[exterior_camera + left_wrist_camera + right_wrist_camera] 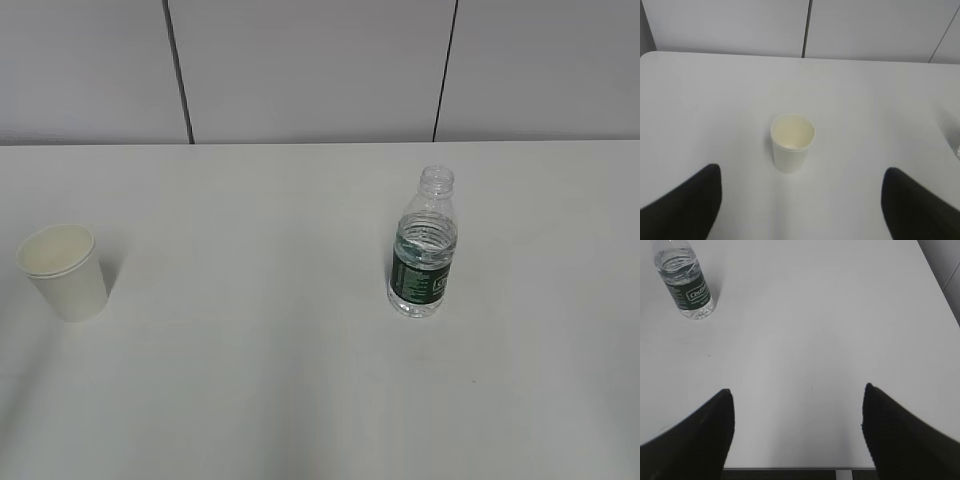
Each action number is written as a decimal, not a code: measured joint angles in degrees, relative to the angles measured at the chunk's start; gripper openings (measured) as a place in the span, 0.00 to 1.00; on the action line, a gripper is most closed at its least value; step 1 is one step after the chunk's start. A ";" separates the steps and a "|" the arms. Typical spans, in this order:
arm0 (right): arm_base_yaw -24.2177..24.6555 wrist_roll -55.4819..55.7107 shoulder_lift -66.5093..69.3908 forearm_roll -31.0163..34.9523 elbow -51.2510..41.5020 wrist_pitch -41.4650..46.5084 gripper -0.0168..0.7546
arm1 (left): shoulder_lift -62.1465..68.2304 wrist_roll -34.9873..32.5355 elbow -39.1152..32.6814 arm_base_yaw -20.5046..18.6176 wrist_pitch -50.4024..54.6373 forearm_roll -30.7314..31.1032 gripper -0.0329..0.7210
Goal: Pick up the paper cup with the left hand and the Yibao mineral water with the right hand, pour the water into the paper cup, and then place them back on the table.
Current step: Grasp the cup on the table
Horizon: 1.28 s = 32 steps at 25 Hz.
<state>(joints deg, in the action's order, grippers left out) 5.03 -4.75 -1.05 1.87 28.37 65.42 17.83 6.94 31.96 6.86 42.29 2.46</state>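
Note:
My left gripper should reach the paper cup and grab it by its tapered side (pixel 72 291). This will leave the paper cup's open rim (pixel 56 233) free for the poured water.
The paper cup (pixel 64 271) stands upright at the left of the white table (pixel 250 380). It also shows in the left wrist view (pixel 791 149), ahead of my left gripper (pixel 802 172), which is open and empty with its jaws wide apart. The capless Yibao mineral water bottle (pixel 423 246) stands upright right of centre, with water in it. In the right wrist view the bottle (pixel 685 282) is at the top left, well ahead and left of my open, empty right gripper (pixel 797 390). Neither arm shows in the exterior view.
A grey panelled wall (pixel 320 70) with dark seams runs behind the table. The table's near edge (pixel 790 468) shows under the right gripper, and its right edge (pixel 940 290) at the upper right. The bottle's blurred edge (pixel 951 135) shows at the right of the left wrist view.

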 joint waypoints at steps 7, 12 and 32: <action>0.00 0.00 0.00 0.00 0.00 0.00 0.78 | 10.82 -0.02 -6.65 1.35 -21.67 -0.25 0.82; 0.00 0.00 0.00 0.00 0.00 0.00 0.78 | 15.15 -0.07 -15.48 1.35 -34.31 -0.42 0.82; 0.00 0.00 0.00 0.00 0.00 0.00 0.78 | 47.68 -0.19 -19.50 1.35 -61.99 7.99 0.76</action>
<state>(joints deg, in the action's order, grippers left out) 5.03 -4.75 -1.05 1.87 28.37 65.42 65.51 6.75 12.46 8.22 -19.70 10.45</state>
